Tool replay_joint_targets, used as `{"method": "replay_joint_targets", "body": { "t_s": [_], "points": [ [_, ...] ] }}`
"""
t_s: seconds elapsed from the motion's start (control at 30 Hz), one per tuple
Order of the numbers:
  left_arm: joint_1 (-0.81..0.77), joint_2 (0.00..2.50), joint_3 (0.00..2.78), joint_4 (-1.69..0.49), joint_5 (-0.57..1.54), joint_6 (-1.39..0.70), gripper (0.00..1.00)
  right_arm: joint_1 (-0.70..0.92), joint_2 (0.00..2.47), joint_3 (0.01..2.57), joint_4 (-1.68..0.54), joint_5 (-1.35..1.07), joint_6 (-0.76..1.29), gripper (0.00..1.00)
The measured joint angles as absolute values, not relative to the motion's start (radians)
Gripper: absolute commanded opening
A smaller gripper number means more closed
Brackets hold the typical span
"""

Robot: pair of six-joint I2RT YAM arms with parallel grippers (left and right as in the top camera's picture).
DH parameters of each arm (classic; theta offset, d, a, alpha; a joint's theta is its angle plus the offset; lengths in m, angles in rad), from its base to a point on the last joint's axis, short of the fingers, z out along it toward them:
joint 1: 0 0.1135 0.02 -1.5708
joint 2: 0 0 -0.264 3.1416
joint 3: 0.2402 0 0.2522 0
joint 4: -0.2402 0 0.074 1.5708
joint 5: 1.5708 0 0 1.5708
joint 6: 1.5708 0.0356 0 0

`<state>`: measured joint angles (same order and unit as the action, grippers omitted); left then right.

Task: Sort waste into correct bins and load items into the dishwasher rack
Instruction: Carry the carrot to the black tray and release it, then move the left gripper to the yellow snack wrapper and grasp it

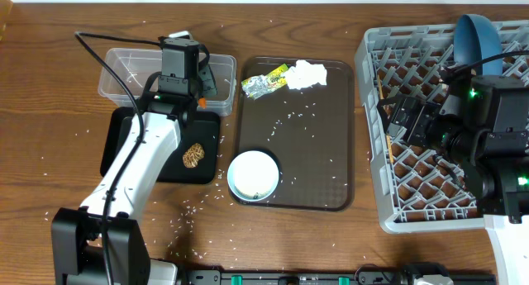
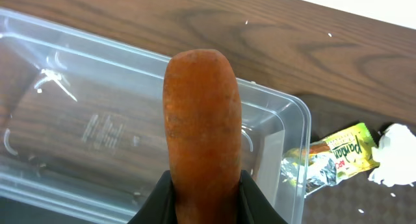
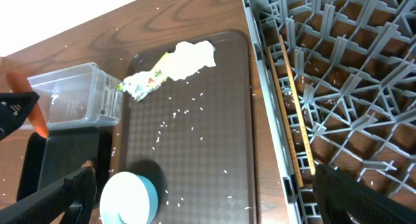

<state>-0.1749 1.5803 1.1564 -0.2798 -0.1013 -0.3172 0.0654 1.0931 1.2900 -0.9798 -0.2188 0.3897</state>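
Note:
My left gripper should move the carrot (image 2: 201, 120) about 10 cm back toward my base and about 7 cm to the left, to the black tray, before it opens, because the clear tub is below the carrot and the carrot would end up there if I opened now.
My left gripper (image 1: 192, 85) is shut on the orange carrot-like stick (image 2: 201, 120) and holds it over the right end of the clear tub (image 1: 124, 68), which also shows in the left wrist view (image 2: 78, 126). The black tray (image 1: 124, 144) holds the brown food lump (image 1: 193, 155). The wrapper (image 1: 263, 84) and the tissue (image 1: 307, 74) lie on the brown serving tray (image 1: 331, 153), with rice grains (image 1: 289, 116) scattered about. The white bowl (image 1: 254, 176) sits at the serving tray's front left. The blue plate-bowl (image 1: 482, 37) stands in the grey rack (image 1: 369, 111). My right gripper (image 3: 208, 204) is open and empty over the rack's left edge.
Rice grains also lie on the wooden table in front of the trays (image 1: 194, 209). The black tray sits a small gap away from the serving tray's left side. A wooden strip (image 3: 289, 107) lies inside the rack along its left wall. The cups are out of view.

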Motion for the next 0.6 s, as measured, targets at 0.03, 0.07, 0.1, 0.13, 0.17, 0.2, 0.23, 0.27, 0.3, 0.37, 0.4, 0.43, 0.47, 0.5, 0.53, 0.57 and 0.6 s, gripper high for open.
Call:
{"method": "replay_joint_targets", "body": {
  "t_s": [0.03,0.07,0.1,0.13,0.17,0.2,0.23,0.27,0.3,0.37,0.4,0.43,0.47,0.5,0.53,0.57,0.6],
  "points": [
    [-0.175,1.577,1.156,-0.306,-0.103,-0.336,0.10,0.065,1.093,1.290,-0.981,-0.219,0.390,0.99],
    [-0.175,1.573,1.156,-0.343,-0.105,-0.360,0.10,0.065,1.093,1.290,-0.982,-0.219,0.390,0.99],
    [-0.174,1.567,1.155,-0.389,-0.106,-0.391,0.10,0.065,1.093,1.290,-0.984,-0.219,0.390,0.99],
    [-0.170,1.558,1.155,-0.438,-0.107,-0.426,0.10,0.065,1.093,1.290,-0.985,-0.219,0.390,0.99],
    [-0.165,1.550,1.154,-0.478,-0.107,-0.456,0.10,0.065,1.093,1.290,-0.985,-0.218,0.390,0.99],
    [-0.157,1.539,1.154,-0.520,-0.108,-0.490,0.10,0.065,1.093,1.290,-0.986,-0.218,0.390,0.99],
    [-0.143,1.524,1.154,-0.564,-0.109,-0.525,0.10,0.065,1.093,1.290,-0.986,-0.218,0.390,0.99],
    [-0.130,1.513,1.155,-0.601,-0.110,-0.551,0.10,0.065,1.093,1.290,-0.986,-0.217,0.390,0.99],
    [-0.115,1.502,1.155,-0.645,-0.112,-0.577,0.10,0.065,1.093,1.290,-0.986,-0.217,0.390,0.99],
    [-0.077,1.487,1.154,-0.731,-0.119,-0.640,0.13,0.065,1.093,1.290,-0.989,-0.216,0.389,0.99],
    [-0.065,1.485,1.154,-0.753,-0.120,-0.662,0.22,0.065,1.093,1.290,-0.991,-0.216,0.389,0.99],
    [-0.048,1.485,1.149,-0.762,-0.124,-0.691,0.29,0.065,1.093,1.290,-0.992,-0.216,0.389,0.99],
    [-0.031,1.485,1.137,-0.758,-0.129,-0.725,0.33,0.065,1.093,1.290,-0.992,-0.216,0.389,0.99],
    [-0.021,1.485,1.128,-0.751,-0.130,-0.745,0.34,0.065,1.093,1.290,-0.992,-0.216,0.389,0.99],
    [-0.010,1.485,1.111,-0.738,-0.131,-0.778,0.34,0.065,1.093,1.290,-0.992,-0.216,0.389,0.99],
    [0.001,1.485,1.091,-0.723,-0.134,-0.812,0.34,0.065,1.093,1.290,-0.992,-0.216,0.390,0.99],
    [0.008,1.485,1.070,-0.704,-0.135,-0.838,0.34,0.065,1.093,1.290,-0.991,-0.216,0.389,0.99]
  ]
}}
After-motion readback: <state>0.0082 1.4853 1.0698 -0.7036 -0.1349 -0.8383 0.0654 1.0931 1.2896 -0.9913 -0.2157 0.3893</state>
